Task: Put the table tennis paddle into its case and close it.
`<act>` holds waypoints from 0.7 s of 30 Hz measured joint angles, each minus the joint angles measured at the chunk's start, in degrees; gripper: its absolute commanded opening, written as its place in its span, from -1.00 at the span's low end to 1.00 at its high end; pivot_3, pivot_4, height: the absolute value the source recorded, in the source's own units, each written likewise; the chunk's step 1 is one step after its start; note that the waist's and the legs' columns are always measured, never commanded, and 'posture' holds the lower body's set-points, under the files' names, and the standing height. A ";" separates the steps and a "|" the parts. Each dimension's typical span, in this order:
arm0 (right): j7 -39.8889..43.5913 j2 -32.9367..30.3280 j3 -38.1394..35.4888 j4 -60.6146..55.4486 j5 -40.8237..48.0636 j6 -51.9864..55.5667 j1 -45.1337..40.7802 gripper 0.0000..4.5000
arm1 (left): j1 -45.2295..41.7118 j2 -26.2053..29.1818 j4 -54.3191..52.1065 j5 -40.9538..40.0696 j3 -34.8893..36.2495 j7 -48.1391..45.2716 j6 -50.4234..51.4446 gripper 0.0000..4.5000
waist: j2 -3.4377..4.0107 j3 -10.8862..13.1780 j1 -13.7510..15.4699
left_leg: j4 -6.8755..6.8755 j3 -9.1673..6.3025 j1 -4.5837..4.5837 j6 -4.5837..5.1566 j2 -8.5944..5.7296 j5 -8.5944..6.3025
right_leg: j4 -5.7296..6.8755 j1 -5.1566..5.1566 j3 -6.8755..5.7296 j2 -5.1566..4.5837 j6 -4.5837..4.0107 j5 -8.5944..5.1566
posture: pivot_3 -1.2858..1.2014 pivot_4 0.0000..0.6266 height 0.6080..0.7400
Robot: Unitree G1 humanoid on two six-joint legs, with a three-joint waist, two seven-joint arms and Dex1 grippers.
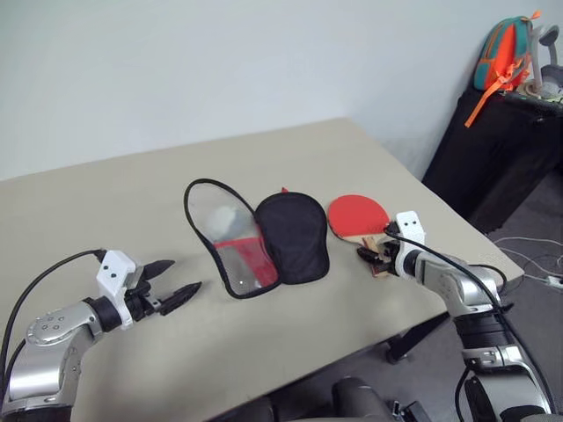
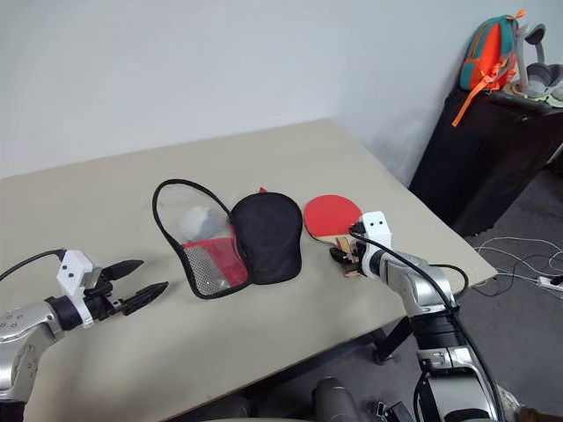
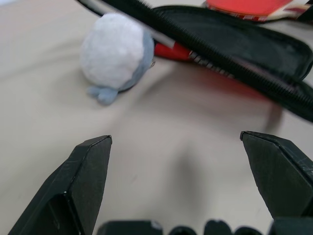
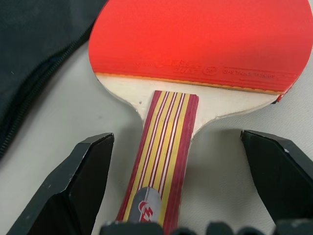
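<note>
The robot's right gripper is ready to close on the paddle's striped handle (image 4: pixel 164 142), as its fingers reach down around the handle, below the paddle's red side.
The table tennis paddle (image 1: pixel 358 214) lies flat on the table, red face up, its striped wooden handle (image 4: pixel 164 142) pointing toward my right gripper (image 1: pixel 374 257). That gripper is open, with one finger on each side of the handle and apart from it. The case (image 1: pixel 293 236) lies unzipped to the left of the paddle. Its black half is flat and its see-through mesh panel (image 1: pixel 224 242) stands tilted up. My left gripper (image 1: pixel 176 281) hangs open over the table left of the case, holding nothing.
A small white and blue plush toy (image 3: pixel 115 54) sits on the table behind the raised panel. The table's right edge (image 1: pixel 457 237) runs close to the paddle. A black cabinet (image 1: pixel 501 149) with an orange and teal backpack (image 1: pixel 503 53) stands at the far right.
</note>
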 measured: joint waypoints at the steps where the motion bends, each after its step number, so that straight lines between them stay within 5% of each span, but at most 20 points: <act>1: 0.00 0.16 -0.03 0.49 -0.02 0.11 -0.27 0.84 | 0.00 -0.07 -0.54 -0.08 0.00 0.38 0.37 1.00 | -0.06 -0.06 -0.10 | 0.00 -0.01 0.00 0.00 0.00 0.00 | 0.00 0.01 0.00 0.00 0.00 0.00 | 0.03 -1.00 1.00; 10: -1.07 2.23 -1.09 1.37 -0.37 1.50 -0.91 -0.39 | 0.77 -1.04 -3.89 -0.08 -0.06 3.52 2.10 1.00 | -0.31 -0.32 -0.06 | 0.18 -0.05 0.04 0.00 0.00 0.00 | -0.09 0.23 0.00 0.00 0.03 0.02 | 0.03 -1.00 1.00; 21: -6.35 2.45 -8.16 1.02 0.05 2.19 -0.58 -0.49 | -3.30 -2.47 -4.87 -0.04 -3.55 5.86 5.47 1.00 | 0.13 -0.09 1.18 | 0.20 -0.14 -0.16 0.00 -0.10 0.00 | -0.10 0.07 0.01 -0.01 0.11 0.07 | 0.03 -1.00 1.00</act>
